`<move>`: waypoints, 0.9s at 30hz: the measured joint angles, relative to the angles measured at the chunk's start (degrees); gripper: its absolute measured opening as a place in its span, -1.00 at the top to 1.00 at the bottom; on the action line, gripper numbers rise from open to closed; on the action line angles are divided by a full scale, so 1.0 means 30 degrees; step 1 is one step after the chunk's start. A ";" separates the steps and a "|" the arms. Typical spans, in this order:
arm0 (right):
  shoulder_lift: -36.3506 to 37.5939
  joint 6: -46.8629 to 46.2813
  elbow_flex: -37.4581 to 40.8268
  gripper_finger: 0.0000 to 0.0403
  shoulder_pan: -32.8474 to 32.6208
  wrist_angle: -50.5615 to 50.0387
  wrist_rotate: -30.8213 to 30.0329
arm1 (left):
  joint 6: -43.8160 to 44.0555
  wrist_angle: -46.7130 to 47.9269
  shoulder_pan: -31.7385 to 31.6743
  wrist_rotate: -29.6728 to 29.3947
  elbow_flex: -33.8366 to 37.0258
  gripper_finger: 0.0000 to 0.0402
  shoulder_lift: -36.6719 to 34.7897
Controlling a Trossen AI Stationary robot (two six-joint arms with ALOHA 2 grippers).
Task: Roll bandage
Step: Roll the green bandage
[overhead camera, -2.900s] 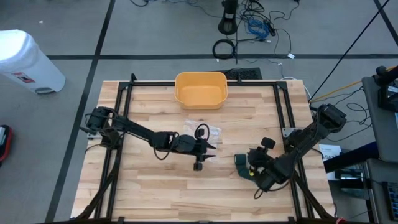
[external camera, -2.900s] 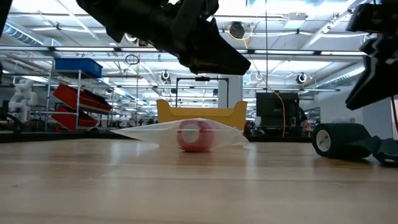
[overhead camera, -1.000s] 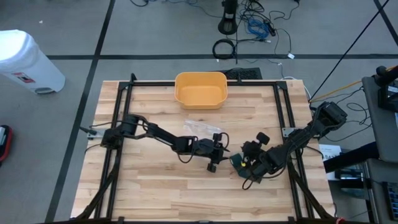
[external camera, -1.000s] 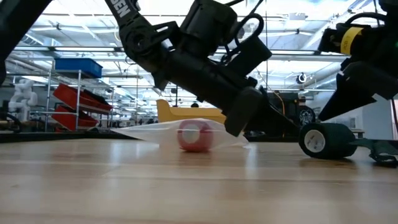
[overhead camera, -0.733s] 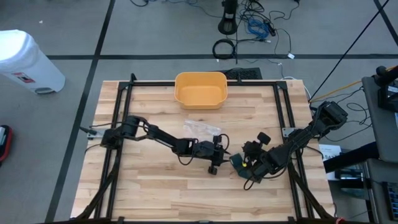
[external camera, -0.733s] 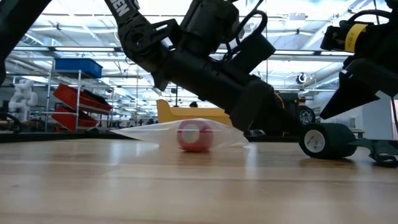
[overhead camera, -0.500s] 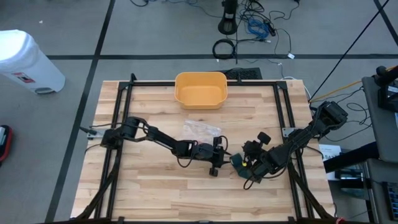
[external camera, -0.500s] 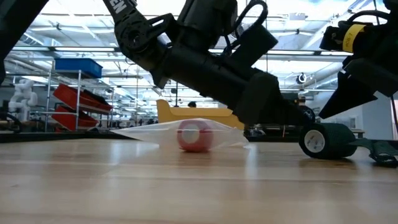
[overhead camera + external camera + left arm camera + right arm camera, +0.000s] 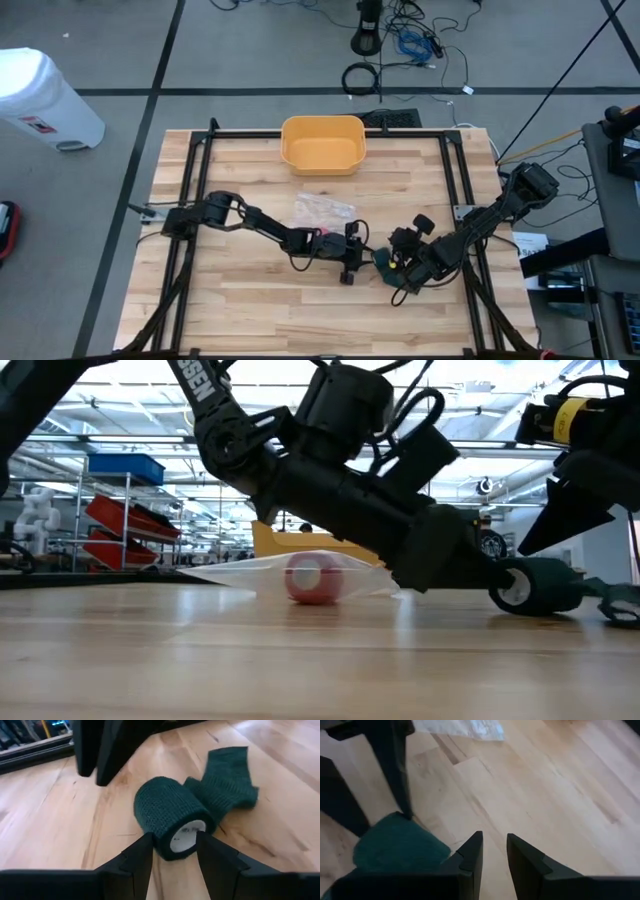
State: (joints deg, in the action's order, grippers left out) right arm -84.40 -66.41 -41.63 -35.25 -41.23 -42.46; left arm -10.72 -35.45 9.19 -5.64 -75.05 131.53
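Note:
I should next grab the dark green bandage by its white-cored roll end (image 9: 182,837) with my left gripper, to roll up the loose tail (image 9: 225,775).
A dark green bandage roll (image 9: 170,815) lies on its side on the wooden table (image 9: 250,310). Its loose tail (image 9: 225,775) is spread on the wood behind it. My left gripper (image 9: 173,842) is open. It reaches in low from the table's left, with one finger on each side of the roll's white-cored end (image 9: 187,834). My right gripper (image 9: 495,845) hovers close over the roll (image 9: 395,845) from the table's right. Its fingers are a narrow gap apart, with only bare wood between them. In the low view the left gripper (image 9: 480,572) hides the roll's left edge. My left gripper has its two fingertips (image 9: 142,851) on either side of the roll's cored end, coming in nearly level from the table's left. I cannot tell whether the pads touch the roll. The roll lies on the table. My right gripper has the roll beside the outer side of one finger (image 9: 470,852). I cannot tell whether they touch.
A red roll in a clear plastic bag (image 9: 322,208) lies at mid-table, behind the left arm. A yellow bin (image 9: 322,143) stands at the far edge. Bare wood lies toward the near edge. The black frame rails (image 9: 190,200) run along the table's left and right sides.
My left gripper has moved toward the table's right and down to the green roll, rolling a little at the wrist. Its fingers now stand on either side of the roll's end, with the gap between them unchanged.

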 joint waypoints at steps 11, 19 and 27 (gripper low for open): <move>0.0000 -0.1540 0.0000 0.64 -0.0891 -0.0170 0.0325 | 0.0032 -0.0013 -0.0049 -0.1218 -0.0963 0.22 0.0638; 0.0000 -0.1800 0.0000 0.64 -0.1041 -0.0137 0.0366 | -0.0159 -0.1537 -0.0087 -0.0503 -0.1039 0.45 0.1099; 0.0000 -0.1815 0.0000 0.64 -0.1041 0.0036 0.0649 | -0.0013 -0.1685 -0.0308 -0.0224 -0.2559 0.95 0.2713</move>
State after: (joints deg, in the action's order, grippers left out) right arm -84.40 -71.85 -41.63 -38.37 -41.12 -40.51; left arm -10.76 -40.51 8.27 -6.31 -82.73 139.67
